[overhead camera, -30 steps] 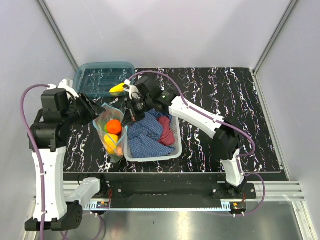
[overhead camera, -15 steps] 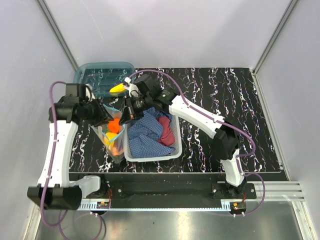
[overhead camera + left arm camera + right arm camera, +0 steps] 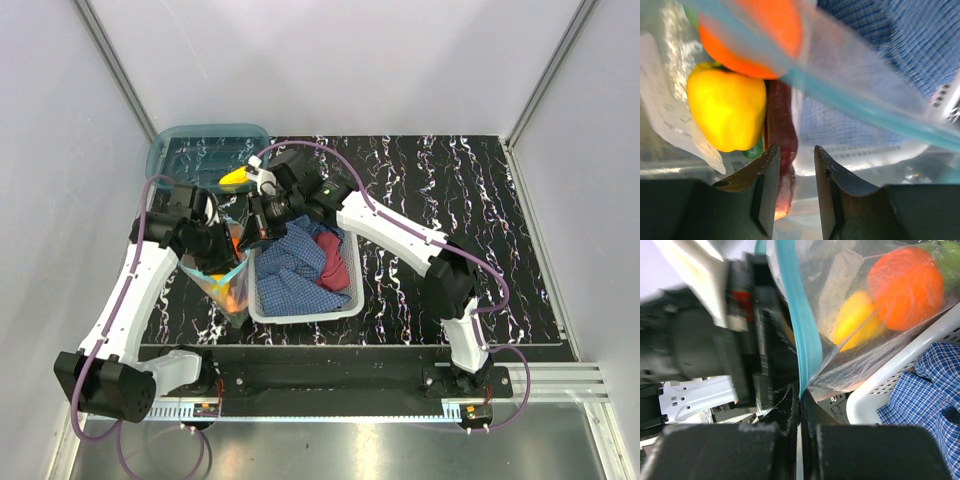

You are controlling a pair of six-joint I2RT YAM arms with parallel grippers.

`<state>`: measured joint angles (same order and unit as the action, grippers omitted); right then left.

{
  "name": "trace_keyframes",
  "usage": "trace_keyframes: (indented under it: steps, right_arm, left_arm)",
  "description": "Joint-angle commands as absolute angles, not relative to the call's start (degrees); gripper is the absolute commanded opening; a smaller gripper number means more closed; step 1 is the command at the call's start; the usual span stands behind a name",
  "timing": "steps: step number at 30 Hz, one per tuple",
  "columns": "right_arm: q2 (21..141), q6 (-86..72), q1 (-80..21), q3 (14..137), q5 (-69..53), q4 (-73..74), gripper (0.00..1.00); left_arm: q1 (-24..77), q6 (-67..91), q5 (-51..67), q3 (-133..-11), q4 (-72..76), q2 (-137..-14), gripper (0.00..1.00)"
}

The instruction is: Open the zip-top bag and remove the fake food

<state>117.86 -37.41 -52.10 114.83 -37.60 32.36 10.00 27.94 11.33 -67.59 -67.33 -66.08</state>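
I will next grab the dark red food piece's narrow side near its end with my left gripper, to take it lengthwise out of the bag (image 3: 229,292).
The zip-top bag (image 3: 229,292) stands open left of the white basket, with its teal zip strip (image 3: 801,325) held up. My right gripper (image 3: 256,228) is shut on that strip at the bag's right rim (image 3: 800,392). My left gripper (image 3: 220,260) is open and reaches down into the bag's mouth. In the left wrist view its gripper (image 3: 795,150) has a dark red piece (image 3: 782,117) just beyond the gap, a yellow pepper (image 3: 725,107) to the left and an orange piece (image 3: 757,35) above. The orange (image 3: 905,282) and yellow (image 3: 857,322) pieces also show through the plastic.
A white basket (image 3: 300,312) with a blue checked cloth (image 3: 295,262) and a red cloth (image 3: 333,258) stands right against the bag. A teal bin (image 3: 180,150) at the back left holds a yellow piece (image 3: 235,177).
My left arm has swung in from the left and its gripper has gone down into the bag's mouth. My right gripper has stayed shut on the zip strip.
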Motion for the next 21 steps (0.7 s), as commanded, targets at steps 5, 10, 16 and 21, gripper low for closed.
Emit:
trace_keyframes:
  steps: [5, 10, 16, 21]
  right_arm:
    - [117.42, -37.62, -52.21, 116.19, -38.94, 29.36, 0.0]
    - [117.42, -37.62, -52.12, 115.84, -38.76, 29.27, 0.0]
    - [117.6, -37.88, -52.12, 115.84, -38.5, 29.35, 0.0]
    - [117.86, -36.75, -52.29, 116.28, -38.5, 29.35, 0.0]
  left_arm:
    - [12.13, 27.69, 12.22, -59.69, -65.65, -61.18, 0.4]
    - [12.13, 28.56, 14.76, -57.92, -65.21, -59.59, 0.4]
    - [12.39, 27.87, 15.03, -57.13, -64.95, -59.41, 0.4]
    - [12.39, 26.9, 16.43, -57.21, -63.63, -60.64, 0.17]
